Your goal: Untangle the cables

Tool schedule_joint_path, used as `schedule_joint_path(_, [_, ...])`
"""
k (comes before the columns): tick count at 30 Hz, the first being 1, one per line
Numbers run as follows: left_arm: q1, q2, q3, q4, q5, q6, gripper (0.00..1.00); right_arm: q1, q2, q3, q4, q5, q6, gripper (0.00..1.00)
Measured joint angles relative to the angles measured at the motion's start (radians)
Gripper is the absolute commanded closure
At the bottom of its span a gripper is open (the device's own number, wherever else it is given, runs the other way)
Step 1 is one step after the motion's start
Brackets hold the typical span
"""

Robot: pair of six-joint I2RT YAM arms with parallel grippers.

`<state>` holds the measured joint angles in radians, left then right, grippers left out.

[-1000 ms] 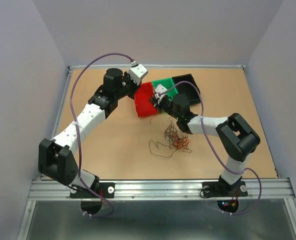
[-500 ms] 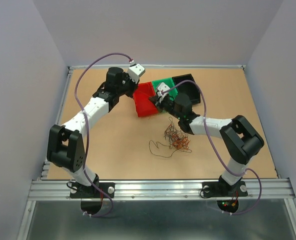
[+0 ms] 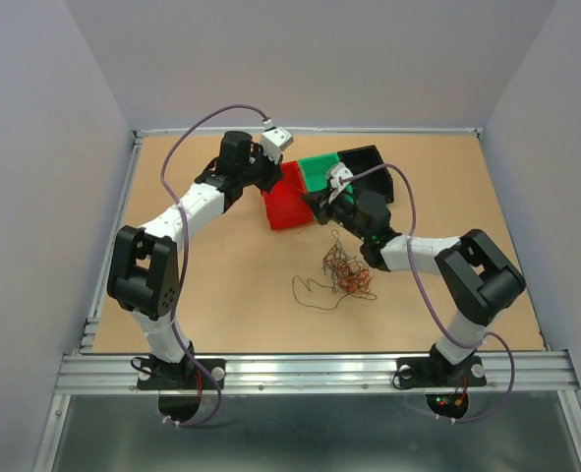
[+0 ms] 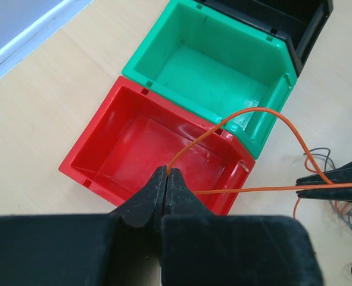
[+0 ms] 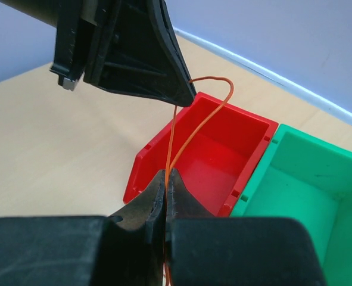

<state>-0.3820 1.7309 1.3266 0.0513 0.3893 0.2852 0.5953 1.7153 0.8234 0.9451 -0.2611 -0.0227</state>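
The left gripper should open now: both pieces of the orange wire run into the right gripper's closed fingers, so the wire would hang there if the left gripper opened now.
The tangle of thin curly cables lies on the table below the bins, a dark strand trailing left. One orange wire loops over the red bin between both grippers. My left gripper is shut on one end of it, above the red bin's near wall. My right gripper is shut on the same orange wire, just right of the red bin. In the top view the left gripper and right gripper flank the red bin.
A green bin and a black bin stand in a row right of the red one. All three bins hold nothing. The table has a raised rim and grey walls around it.
The left arm has swung its elbow inward and its gripper has shifted right toward the red bin. The right gripper has moved slightly right and up. The tangle has stayed put.
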Motion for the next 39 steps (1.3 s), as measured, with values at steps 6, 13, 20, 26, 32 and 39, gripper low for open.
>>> schedule_joint_path(6, [0.008,0.008,0.006,0.025,0.042,-0.034,0.83,-0.001,-0.059,-0.045,0.032,-0.013,0.024,0.99])
schedule_joint_path(13, [0.041,0.02,0.009,0.032,0.075,-0.064,0.71,-0.006,-0.091,-0.084,0.054,-0.067,0.024,0.99])
schedule_joint_path(20, [0.041,0.022,0.01,0.033,0.112,-0.082,0.69,-0.01,-0.128,-0.109,0.051,-0.076,0.027,1.0])
schedule_joint_path(26, [0.042,0.022,0.01,0.035,0.117,-0.085,0.66,-0.018,-0.138,-0.116,0.051,-0.024,0.075,0.99])
schedule_joint_path(32, [0.045,0.022,0.01,0.045,0.124,-0.085,0.65,-0.056,-0.131,-0.085,0.053,0.011,0.211,1.0])
schedule_joint_path(39, [0.045,0.022,0.012,0.108,0.08,-0.072,0.64,-0.142,-0.035,0.063,0.059,0.006,0.463,0.99])
